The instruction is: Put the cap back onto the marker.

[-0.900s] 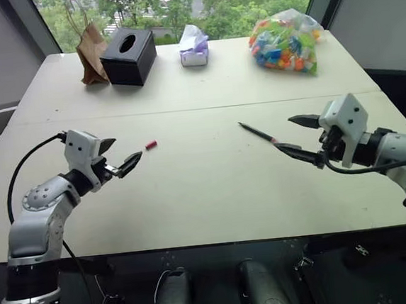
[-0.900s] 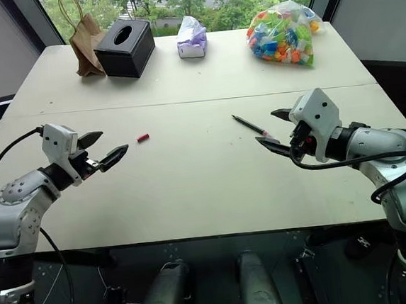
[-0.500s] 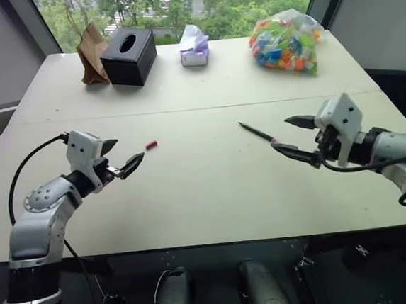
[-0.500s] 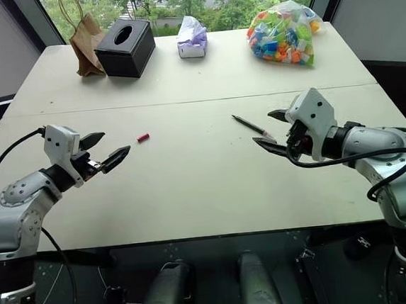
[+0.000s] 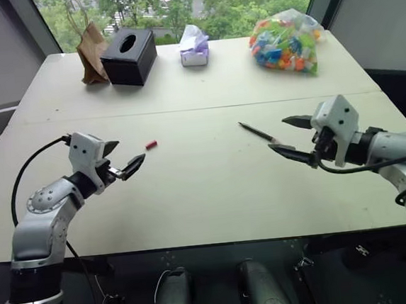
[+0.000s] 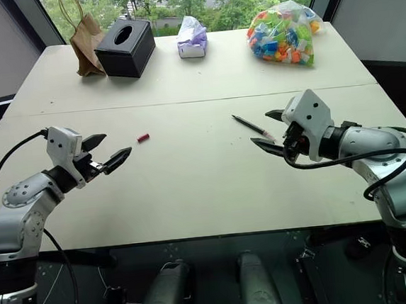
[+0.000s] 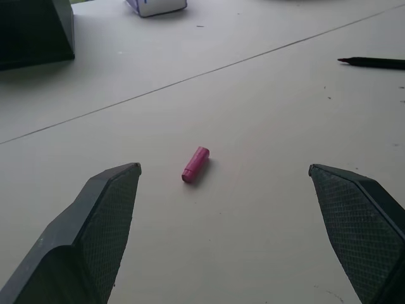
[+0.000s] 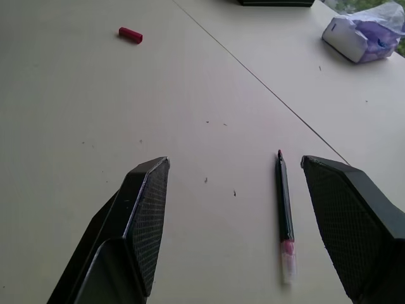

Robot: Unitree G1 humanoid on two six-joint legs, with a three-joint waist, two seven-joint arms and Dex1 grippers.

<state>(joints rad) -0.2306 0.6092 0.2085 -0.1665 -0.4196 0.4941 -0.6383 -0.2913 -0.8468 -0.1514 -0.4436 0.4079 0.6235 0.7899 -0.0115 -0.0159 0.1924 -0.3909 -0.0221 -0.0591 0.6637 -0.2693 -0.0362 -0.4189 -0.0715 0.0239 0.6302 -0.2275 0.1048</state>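
Observation:
I will grab the marker by its black body (image 5: 259, 133) with my right gripper next, since the marker's inked tip (image 5: 241, 124) is bare at one end of the marker.
The small red-pink cap (image 5: 150, 144) lies on the cream table, left of centre; in the left wrist view the cap (image 7: 195, 164) sits a short way ahead, between the spread fingers. My left gripper (image 5: 122, 158) hovers open just short of it, empty. The thin black marker (image 5: 257, 131) lies right of centre, its tip toward the far left. My right gripper (image 5: 290, 139) is open beside its near end, holding nothing. In the right wrist view the marker (image 8: 283, 210) lies close to one finger, with a pale pink end nearest me.
Along the table's far edge stand a brown paper bag (image 5: 92, 53), a black tissue box (image 5: 130, 55), a small tissue packet (image 5: 194, 46) and a clear bag of colourful pieces (image 5: 287, 43). A seam (image 5: 185, 111) crosses the table (image 5: 207, 194).
My right gripper has edged slightly left, closer to the marker's near end. The left gripper has barely moved. Cap and marker lie where they were.

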